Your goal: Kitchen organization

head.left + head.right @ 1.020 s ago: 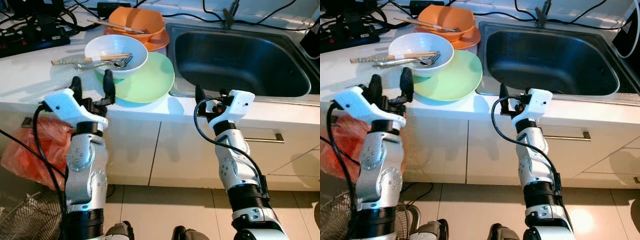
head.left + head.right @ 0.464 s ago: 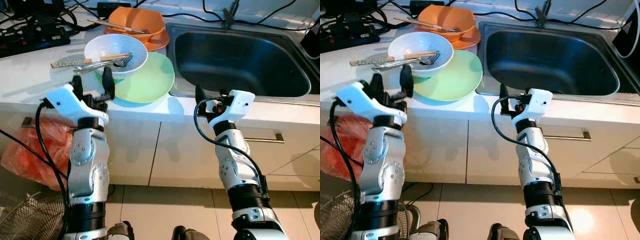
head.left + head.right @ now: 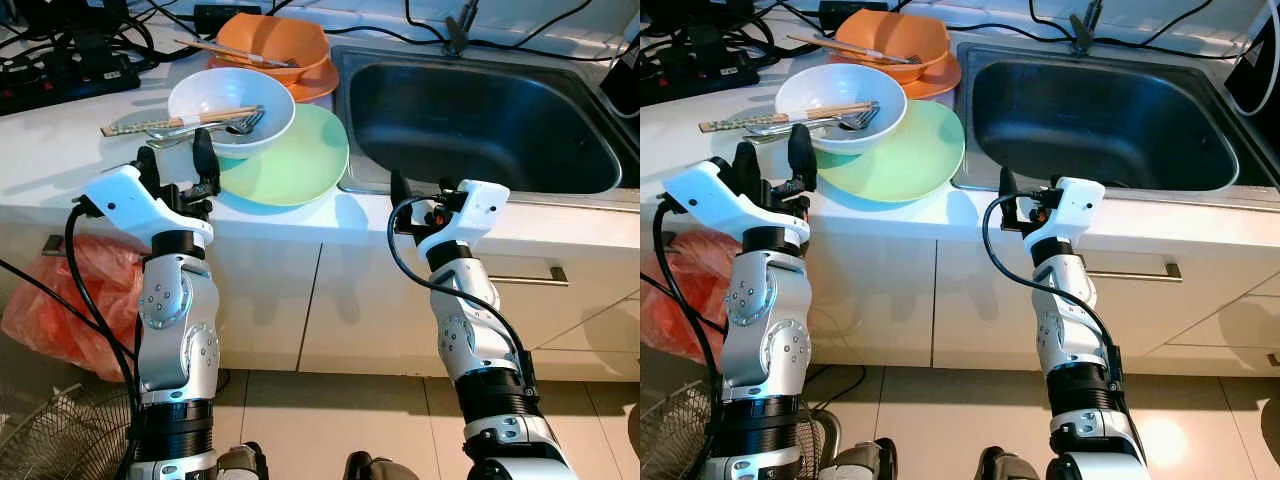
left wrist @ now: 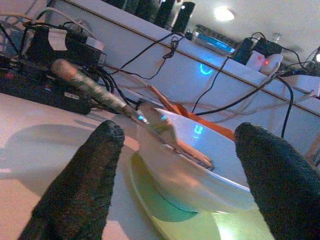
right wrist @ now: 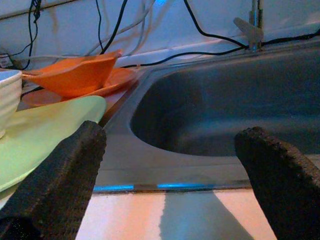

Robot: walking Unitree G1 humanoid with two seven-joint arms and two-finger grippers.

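Observation:
The spoon's head is inside the white bowl [image 3: 232,105], and the spoon's handle sticks out past the white bowl's rim. So my left gripper will next grab the spoon by its handle [image 3: 165,138].
A white bowl [image 3: 232,105] holds chopsticks [image 3: 150,123] and metal cutlery, and rests on the edge of a green plate [image 3: 295,160] on the white counter. Behind them an orange bowl [image 3: 275,42] sits on an orange plate [image 3: 318,85]. My left gripper [image 3: 175,162] is open at the counter's front edge, just in front of the white bowl [image 4: 200,175], with nothing between its fingers. My right gripper [image 3: 420,200] is open at the counter edge before the steel sink [image 3: 480,120], facing the basin [image 5: 225,115].
A power strip and tangled cables [image 3: 60,70] lie at the counter's back left. A faucet [image 3: 458,30] stands behind the sink. Below the counter are white cabinet fronts with a handle [image 3: 530,278], a red plastic bag [image 3: 60,300] and a wire fan grille [image 3: 50,440].
My left gripper has shifted a little left and forward, closer to the white bowl. The right arm has not moved.

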